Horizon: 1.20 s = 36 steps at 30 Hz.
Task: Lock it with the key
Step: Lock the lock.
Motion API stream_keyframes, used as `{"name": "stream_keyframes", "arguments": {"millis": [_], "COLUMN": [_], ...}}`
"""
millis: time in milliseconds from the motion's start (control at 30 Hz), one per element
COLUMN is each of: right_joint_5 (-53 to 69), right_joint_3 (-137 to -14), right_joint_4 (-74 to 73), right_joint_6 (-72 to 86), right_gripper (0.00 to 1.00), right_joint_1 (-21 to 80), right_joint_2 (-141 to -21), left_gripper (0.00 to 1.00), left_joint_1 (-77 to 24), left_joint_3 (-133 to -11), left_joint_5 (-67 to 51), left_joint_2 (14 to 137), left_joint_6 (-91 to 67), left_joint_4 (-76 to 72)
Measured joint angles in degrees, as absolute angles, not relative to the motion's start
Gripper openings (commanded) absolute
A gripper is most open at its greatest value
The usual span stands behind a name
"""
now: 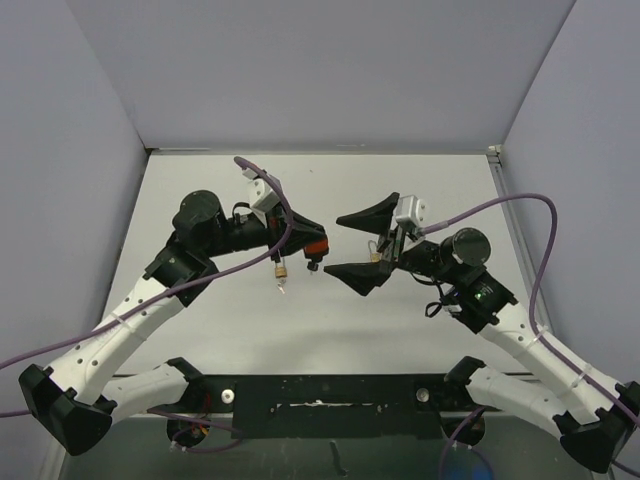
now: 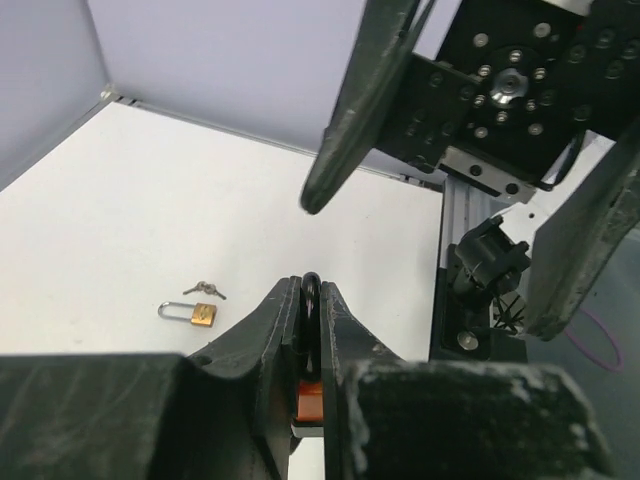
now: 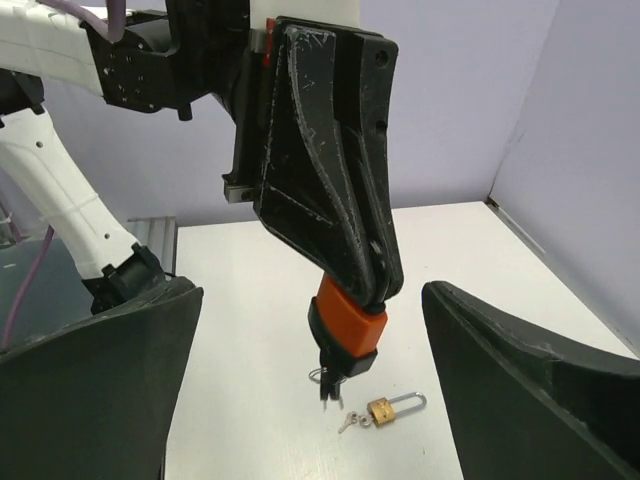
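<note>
Next, my right gripper reaches below the padlock's black base and grabs the dark key's head (image 1: 313,266) (image 3: 330,384), leaving its blade free to work the lock.
My left gripper (image 1: 308,238) is shut on the black shackle (image 2: 311,296) of an orange padlock (image 3: 350,318) with a black base, holding it above the table. A ring with dark keys (image 3: 330,383) hangs from the lock's underside. In the left wrist view my closed fingers (image 2: 285,320) pinch the shackle, with the orange body (image 2: 308,402) below. My right gripper (image 1: 336,243) is wide open and empty, facing the padlock, its fingers (image 3: 530,380) on either side of it at a distance.
A small brass padlock (image 3: 385,408) with a closed shackle lies on the white table (image 3: 240,300) under the orange one, its small keys (image 3: 348,422) beside it. It also shows in the top view (image 1: 281,270), and the left wrist view (image 2: 203,315) shows a second brass padlock. Grey walls enclose the table.
</note>
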<state>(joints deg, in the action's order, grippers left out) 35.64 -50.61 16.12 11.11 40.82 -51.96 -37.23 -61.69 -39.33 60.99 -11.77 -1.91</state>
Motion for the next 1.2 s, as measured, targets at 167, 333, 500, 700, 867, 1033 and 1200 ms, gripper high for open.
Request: {"name": "stream_keyframes", "arguments": {"millis": [167, 333, 500, 700, 867, 1033, 1200], "right_joint_5": [32.71, 27.83, 25.65, 26.35, 27.77, 29.65, 31.24], "right_joint_3": [-46.61, -39.27, -32.75, -31.92, -31.46, -31.46, -31.48], "right_joint_4": [14.7, 14.11, 17.08, 26.02, 34.72, 38.79, 40.69], "right_joint_6": [10.96, 11.92, 14.17, 17.45, 20.71, 22.85, 24.12], "right_gripper": [0.99, 0.78, 0.67, 0.64, 0.63, 0.56, 0.41], "right_joint_1": [40.82, 40.82, 40.82, 40.82, 40.82, 40.82, 40.82], "right_joint_2": [-48.47, -47.66, -47.92, -50.65, -53.08, -56.05, -58.33], "left_gripper": [0.0, 0.0, 0.0, 0.0, 0.0, 0.0, 0.0], "left_joint_1": [-37.01, -37.01, -37.01, -37.01, -37.01, -36.75, -36.51], "left_joint_3": [-62.74, -62.85, -62.28, -60.64, -58.08, -57.43, -57.43], "left_joint_5": [-37.17, -37.43, -39.51, -42.19, -43.64, -44.36, -44.45], "left_joint_2": [60.99, 61.1, 61.1, 61.41, 61.78, 62.04, 62.04], "left_joint_6": [-11.33, -12.62, -16.32, -20.21, -22.35, -23.57, -23.81], "left_joint_4": [0.64, 0.08, -3.99, -8.6, -11.55, -13.37, -14.68]}}
